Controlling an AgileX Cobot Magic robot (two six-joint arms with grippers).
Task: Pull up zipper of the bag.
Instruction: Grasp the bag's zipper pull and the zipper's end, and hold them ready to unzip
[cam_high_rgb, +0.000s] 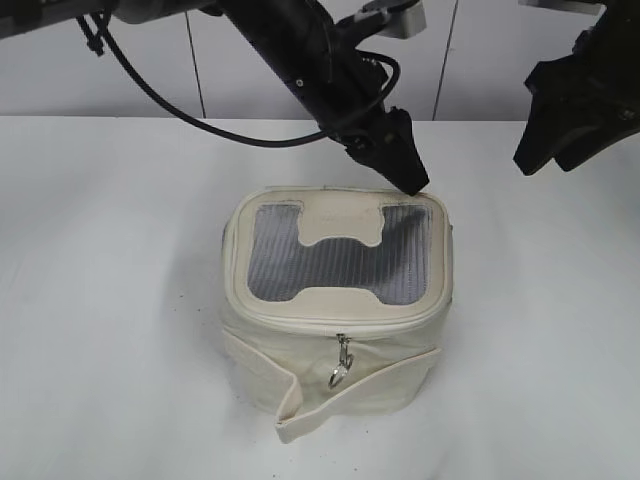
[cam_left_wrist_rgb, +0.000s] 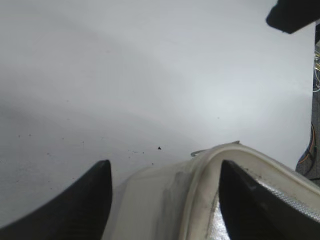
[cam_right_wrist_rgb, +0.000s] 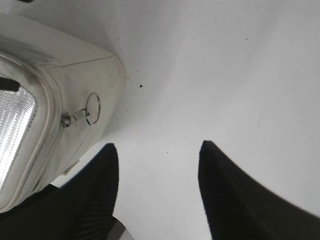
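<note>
The cream bag needs to stay steady for zipping. My left gripper should grip its lid rim's corner (cam_high_rgb: 428, 204) next.
The cream bag (cam_high_rgb: 335, 300) stands in the middle of the table, its lid showing grey mesh in an H shape between two cream patches. The zipper (cam_high_rgb: 330, 322) runs round the lid's rim. One silver pull with a ring tab (cam_high_rgb: 343, 362) hangs at the front, and another ring pull (cam_right_wrist_rgb: 87, 112) shows on the side in the right wrist view. My left gripper (cam_high_rgb: 408, 175) is open at the lid's far right corner. In the left wrist view the left gripper (cam_left_wrist_rgb: 162, 167) straddles the bag's rim (cam_left_wrist_rgb: 200, 175), one finger over the mesh. My right gripper (cam_high_rgb: 545, 160) hangs open, raised to the right of the bag, and shows empty (cam_right_wrist_rgb: 158, 145) in its wrist view.
The bag's loose strap (cam_high_rgb: 330, 405) curls out at the front base. White table (cam_high_rgb: 110, 300) spreads on all sides of the bag. A black cable (cam_high_rgb: 160, 95) hangs from the left arm. A panelled wall closes the back.
</note>
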